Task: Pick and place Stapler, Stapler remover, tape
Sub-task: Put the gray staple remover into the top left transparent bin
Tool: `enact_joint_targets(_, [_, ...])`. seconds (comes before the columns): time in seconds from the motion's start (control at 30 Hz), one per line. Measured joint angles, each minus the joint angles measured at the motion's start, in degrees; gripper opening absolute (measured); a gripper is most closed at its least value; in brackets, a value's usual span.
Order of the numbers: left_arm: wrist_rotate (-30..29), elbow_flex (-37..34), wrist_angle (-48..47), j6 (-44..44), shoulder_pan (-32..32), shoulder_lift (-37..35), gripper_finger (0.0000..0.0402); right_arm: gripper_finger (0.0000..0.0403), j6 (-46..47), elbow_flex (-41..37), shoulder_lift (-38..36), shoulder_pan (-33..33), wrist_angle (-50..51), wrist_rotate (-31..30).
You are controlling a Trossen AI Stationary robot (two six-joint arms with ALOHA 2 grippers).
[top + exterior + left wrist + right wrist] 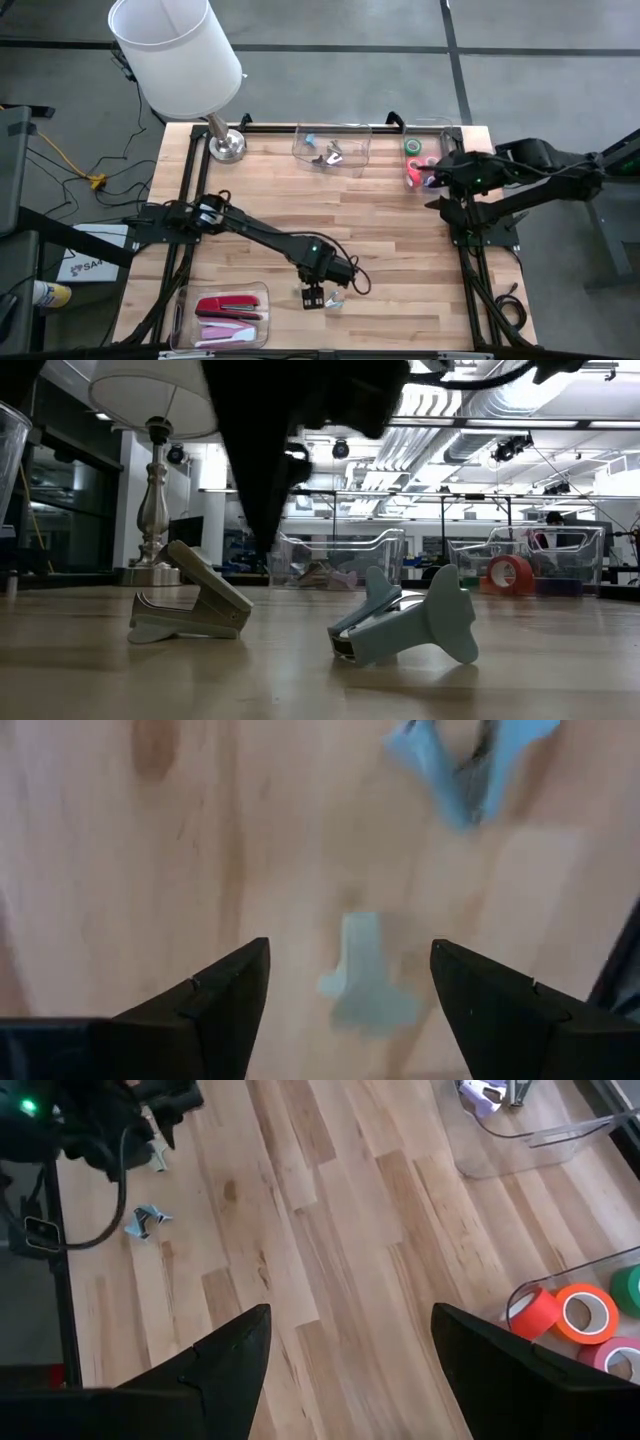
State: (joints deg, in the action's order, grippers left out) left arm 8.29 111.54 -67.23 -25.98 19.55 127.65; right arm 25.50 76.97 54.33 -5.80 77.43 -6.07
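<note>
My left gripper will next grab the pale green stapler remover by its body's flat sides to put it into the clear bin.
Two stapler removers lie on the wood near the table's near edge: a pale green one (365,975) (190,610) and a blue one (470,765) (410,620). My left gripper (350,950) (313,297) hangs open above the pale one, pointing down, a finger on either side and clear of it. A red stapler (228,305) lies in the clear tray (185,300) at the near left. Tape rolls (570,1315) lie in the clear bin (445,130) at the far right. My right gripper (350,1315) (435,185) waits open beside that bin.
A clear bin (355,160) at the far middle holds more stapler removers. A lamp (175,50) stands on its base (227,145) at the far left. Bare wood lies between the bins and my left gripper.
</note>
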Motion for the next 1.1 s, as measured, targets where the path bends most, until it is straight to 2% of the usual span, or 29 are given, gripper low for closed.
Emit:
enact_joint_targets(0.53, [2.7, 0.09, -1.75, 2.45, 1.83, 3.31, 0.0271, 0.0267, 0.0, 0.0, 0.04, -0.73, 0.13, 0.0])
enact_joint_targets(1.1, [-0.08, -0.04, -4.76, 8.89, 3.08, 4.51, 0.0271, 0.0268, 0.0, 0.0, 0.04, -0.73, 0.13, -0.03])
